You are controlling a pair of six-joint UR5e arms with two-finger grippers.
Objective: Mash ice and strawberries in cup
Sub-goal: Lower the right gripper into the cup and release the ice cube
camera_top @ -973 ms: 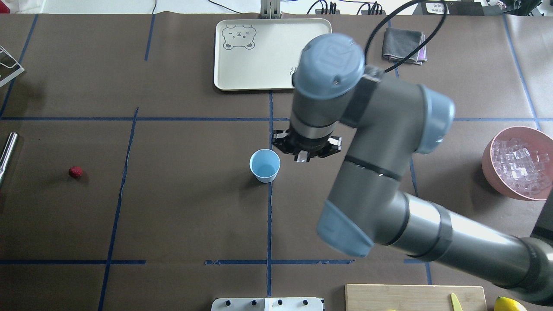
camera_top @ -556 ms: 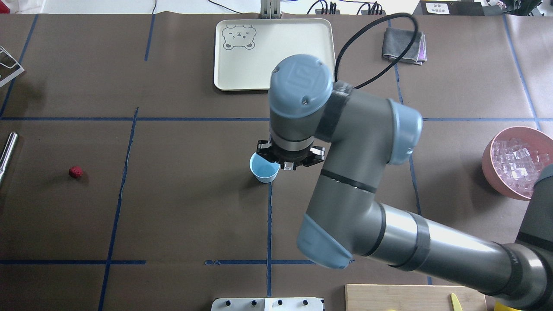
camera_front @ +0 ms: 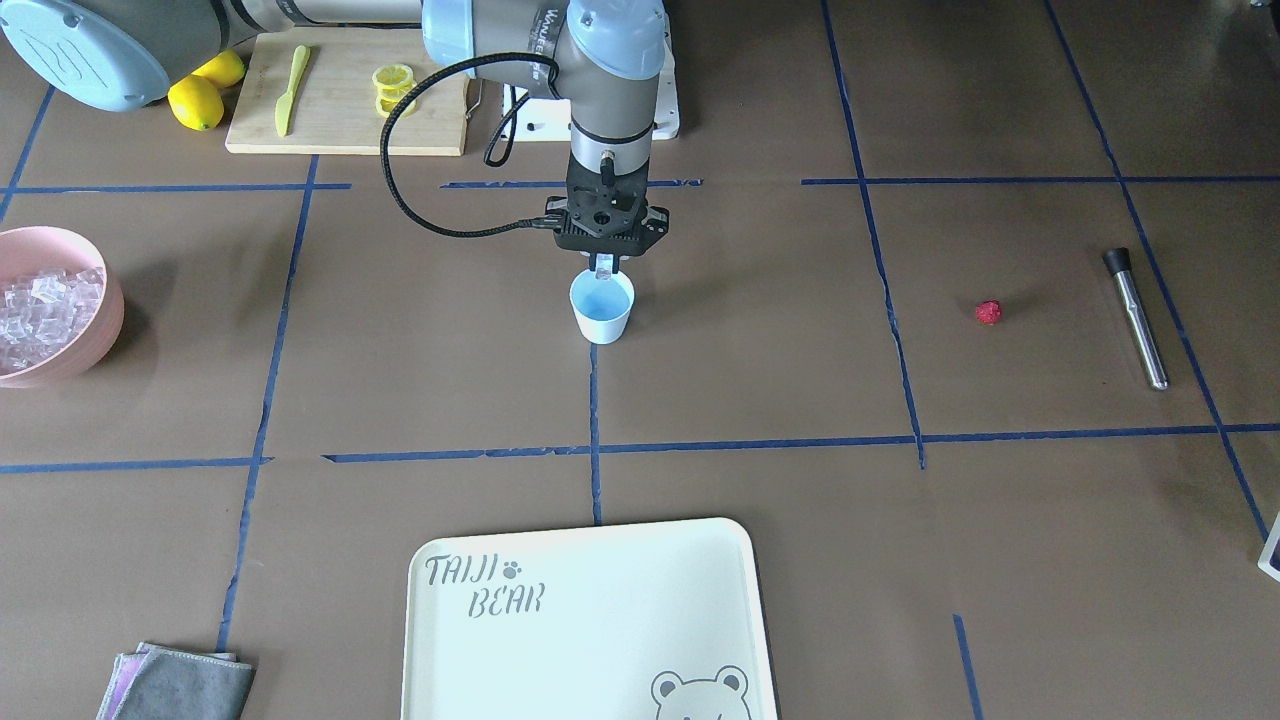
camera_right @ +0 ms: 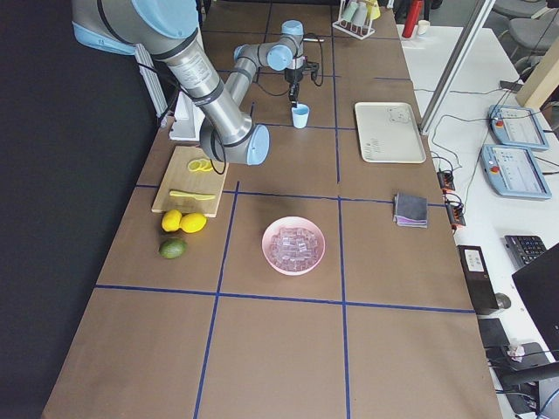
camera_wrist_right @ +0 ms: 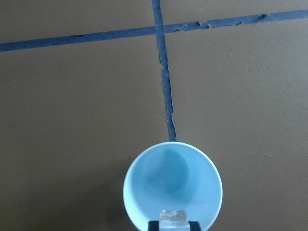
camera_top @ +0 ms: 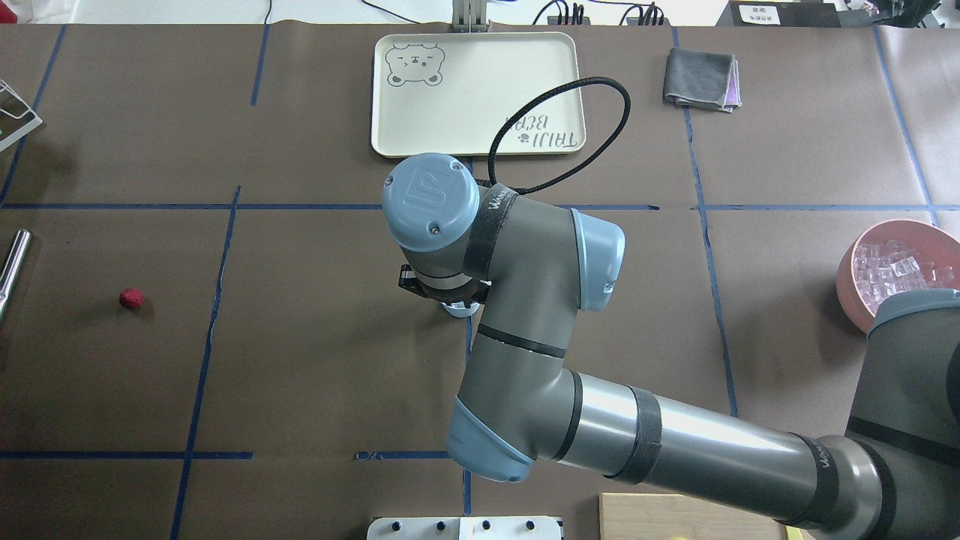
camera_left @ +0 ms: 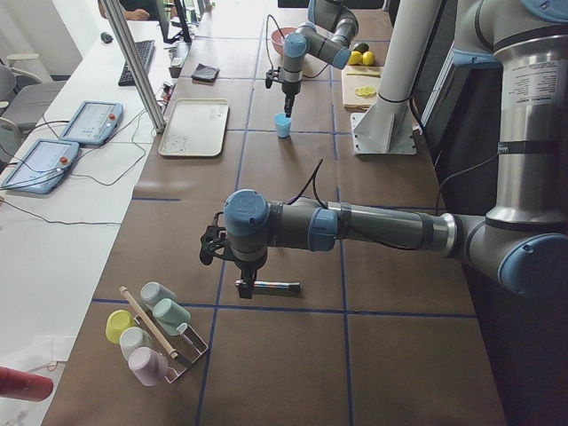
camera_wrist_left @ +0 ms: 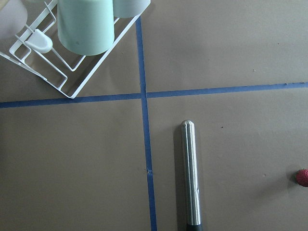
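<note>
The robot's right gripper is ready to release and needs to open now. The ice cube's lower end point(camera_front: 603, 274) hangs inside the light-blue cup's rim point(camera_front: 602, 295), so the cube would fall into the cup.
The light-blue cup point(camera_front: 601, 308) stands at the table's middle, and its inside looks empty in the right wrist view point(camera_wrist_right: 172, 185). My right gripper point(camera_front: 603, 264) hangs just over the cup's robot-side rim, shut on one clear ice cube point(camera_wrist_right: 173, 216). In the overhead view the wrist hides nearly all of the cup point(camera_top: 455, 307). More ice fills the pink bowl point(camera_front: 60, 350). The strawberry point(camera_front: 988, 312) lies alone, far off on my left side, next to a steel muddler point(camera_front: 1135, 318). My left gripper point(camera_left: 244, 286) hovers over that muddler; I cannot tell whether it is open or shut.
A cream bear tray point(camera_front: 590, 620) lies across the table from me, with a folded grey cloth point(camera_top: 701, 79) beside it. A cutting board point(camera_front: 345, 95) with lemon slices and whole lemons point(camera_front: 200, 95) sits near my base. A wire rack of cups point(camera_wrist_left: 72, 48) stands at the far left.
My right arm has swung left in the overhead view, carrying the ice cube from beside the cup to above it, and the wrist now covers the cup.
</note>
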